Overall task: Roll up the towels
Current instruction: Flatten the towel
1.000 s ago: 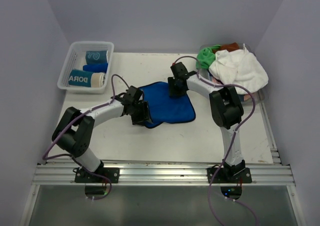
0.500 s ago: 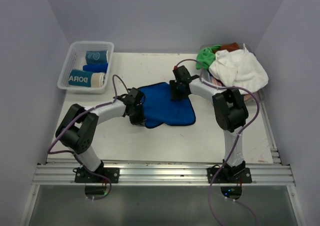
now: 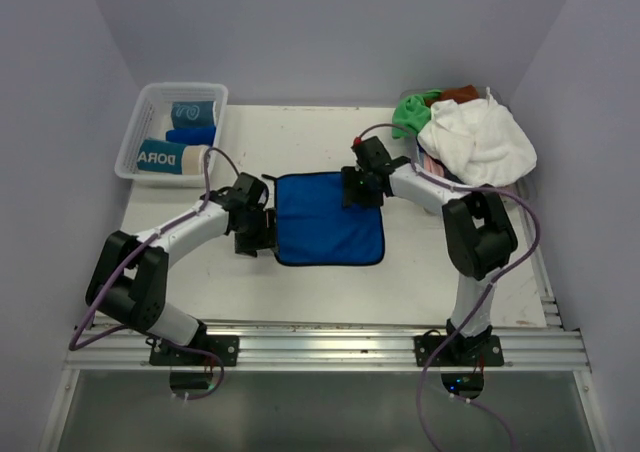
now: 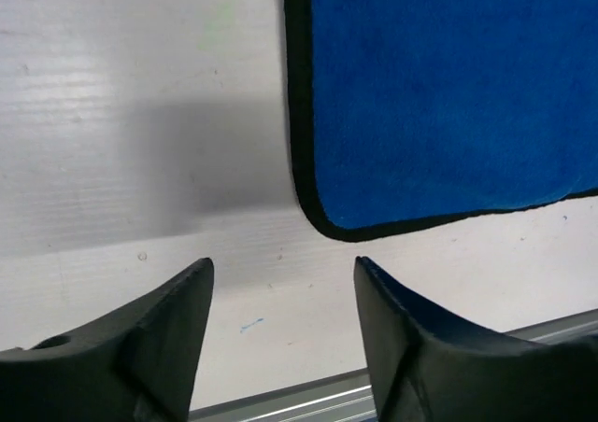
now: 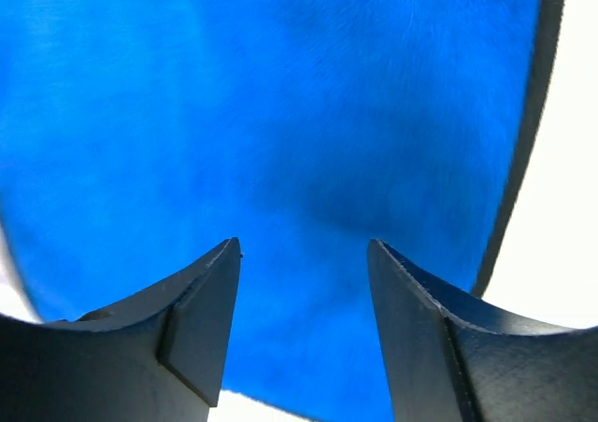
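The left gripper grabs the royal blue towel's near corner (image 3: pixel 281 261) (image 4: pixel 331 228) by its black edge next, to fold the towel over for rolling.
A royal blue towel (image 3: pixel 330 220) lies flat and spread out as a square in the middle of the table; it also shows in the left wrist view (image 4: pixel 439 95) and fills the right wrist view (image 5: pixel 280 114). My left gripper (image 3: pixel 252 234) is open and empty at the towel's near left corner, just off its edge (image 4: pixel 283 271). My right gripper (image 3: pixel 358 190) is open and empty over the towel's far right corner (image 5: pixel 304 249). A heap of white (image 3: pixel 478 142), green (image 3: pixel 410 114) and other towels sits at the far right.
A white mesh basket (image 3: pixel 135 152) at the far left holds rolled towels: two teal and beige ones with lettering (image 3: pixel 172 157) and a blue one (image 3: pixel 190 134). The metal rail (image 3: pixel 320 347) runs along the near edge. Grey walls close in the sides.
The blue towel went from rumpled and skewed to flat and square. The left gripper has let go of the towel's corner and moved left; the right, already open, moved slightly toward the front.
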